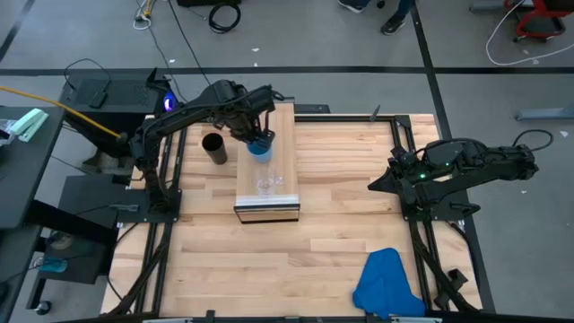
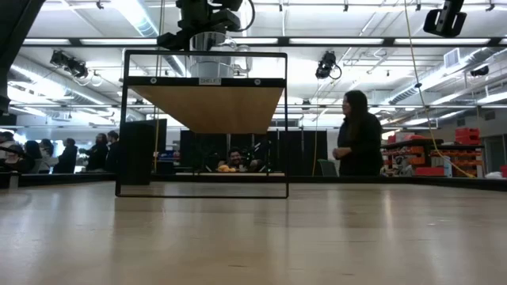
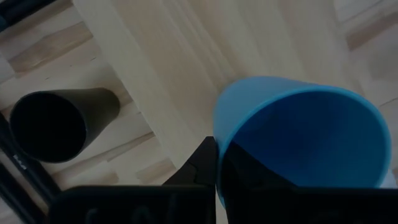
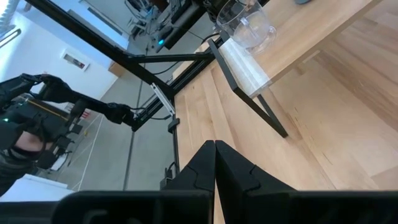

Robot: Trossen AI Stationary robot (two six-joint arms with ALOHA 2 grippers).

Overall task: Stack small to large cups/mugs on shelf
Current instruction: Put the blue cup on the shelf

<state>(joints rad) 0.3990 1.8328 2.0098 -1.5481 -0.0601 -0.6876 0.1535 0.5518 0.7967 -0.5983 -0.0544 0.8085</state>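
The blue cup's base is down on the shelf board behind the glass mug and the blue cup would stand upright, so it is time for my left gripper to open.
The shelf is a narrow light-wood board on a black frame, standing on the slatted table. The clear glass mug stands on its near part and also shows in the right wrist view. My left gripper is over the shelf's far part, shut on the bright-blue cup. The black cup stands upright on the table just left of the shelf and shows in the left wrist view. My right gripper is shut and empty at the table's right side. My left gripper holds the blue cup by its rim, one finger outside the wall and the other inside the cup. The fingers come from above, pointing down. The cup is upright, mouth up, over the shelf board; whether its base rests on the board I cannot tell.
A blue cloth lies at the table's near right corner. The shelf's black frame legs stand on the table. Bare tabletop lies between the shelf and my right arm. People stand in the room beyond the table.
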